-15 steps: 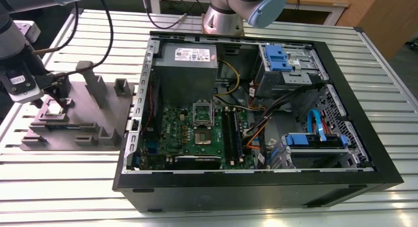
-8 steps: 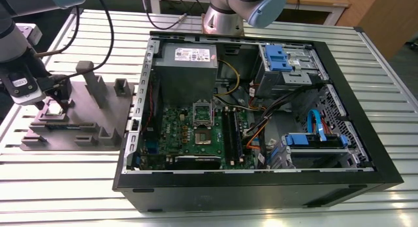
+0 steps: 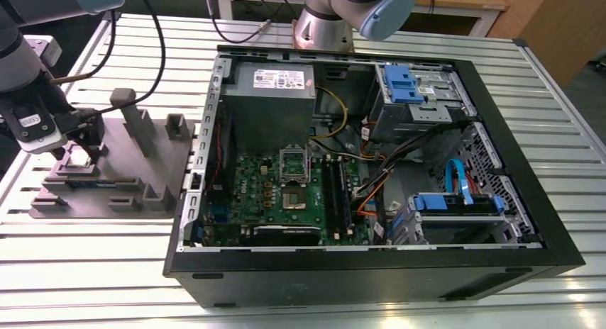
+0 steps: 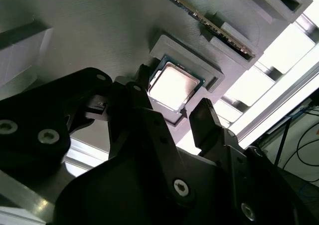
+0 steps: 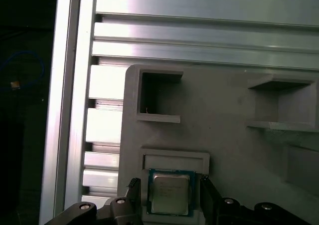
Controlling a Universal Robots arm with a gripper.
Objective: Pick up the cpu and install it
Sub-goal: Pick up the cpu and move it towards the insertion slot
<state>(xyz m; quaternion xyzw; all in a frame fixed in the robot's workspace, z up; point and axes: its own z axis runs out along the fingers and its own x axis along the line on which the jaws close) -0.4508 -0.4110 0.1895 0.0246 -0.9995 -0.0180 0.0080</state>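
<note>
My gripper is to grab the cpu by its exposed side edges next, because the raised sides of the holder close in the cpu's ends.
The cpu [image 4: 175,87] [image 5: 170,194], a small square chip with a shiny metal top, lies flat in a shallow pocket of the grey holder block [image 3: 128,176] [image 5: 219,135] at the exterior view's left. My gripper [image 3: 76,156] [image 4: 172,99] [image 5: 169,186] hangs low over that pocket. It is open, one dark finger [image 4: 140,83] on each side of the chip, with a small gap showing in both wrist views. The green motherboard [image 3: 274,194] with its metal socket frame [image 3: 295,161] lies inside the open computer case [image 3: 492,116], well off to the exterior view's right of the gripper.
Posts and slots [image 3: 123,102] stand up from the holder block close to the gripper. A memory strip [image 4: 209,23] sits in a slot beside the chip's pocket. A grey power-supply box [image 3: 272,88], blue drive bays [image 3: 407,84] and cables fill the case. A second arm's base [image 3: 327,28] stands behind it.
</note>
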